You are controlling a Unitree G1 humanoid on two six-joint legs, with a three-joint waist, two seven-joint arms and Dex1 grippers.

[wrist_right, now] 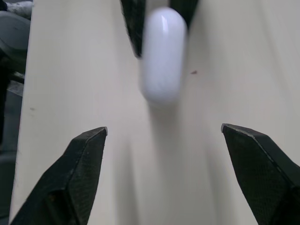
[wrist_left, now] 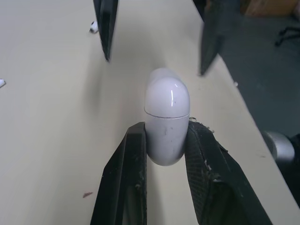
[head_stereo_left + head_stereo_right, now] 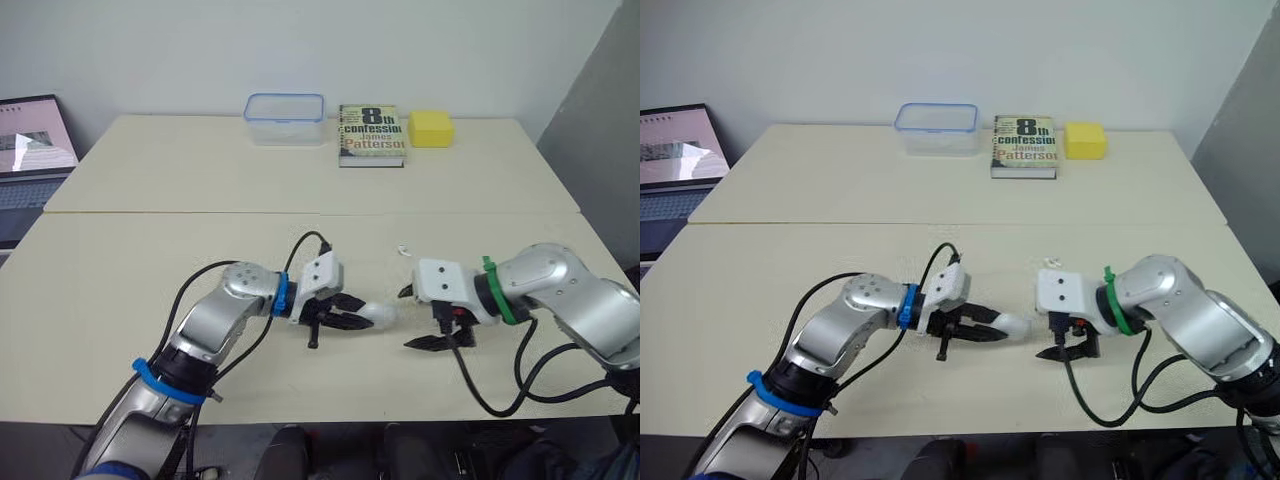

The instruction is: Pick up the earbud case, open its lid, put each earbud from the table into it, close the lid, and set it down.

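The right gripper needs to open the lid of the white earbud case (image 3: 379,315) next, because the case is still shut and the earbuds (image 3: 403,250) have to go into it.
My left gripper (image 3: 352,312) is shut on the lower half of the white earbud case (image 3: 379,315), holding it just above the cream table (image 3: 150,270). In the left wrist view the case (image 2: 166,119) points away between the fingers, its lid closed along a thin seam. A short gap to its right, my right gripper (image 3: 407,320) faces it, open and holding nothing. The right wrist view has the case (image 1: 161,56) ahead of the spread gripper (image 1: 164,129). One small white earbud (image 3: 403,249) lies on the table behind the grippers. A second earbud (image 2: 1,83) lies further off.
At the back of the table stand a clear plastic container (image 3: 285,118), a book (image 3: 371,134) and a yellow block (image 3: 431,128). An open laptop (image 3: 35,150) sits off the table's left side. The table's front edge runs close below both grippers.
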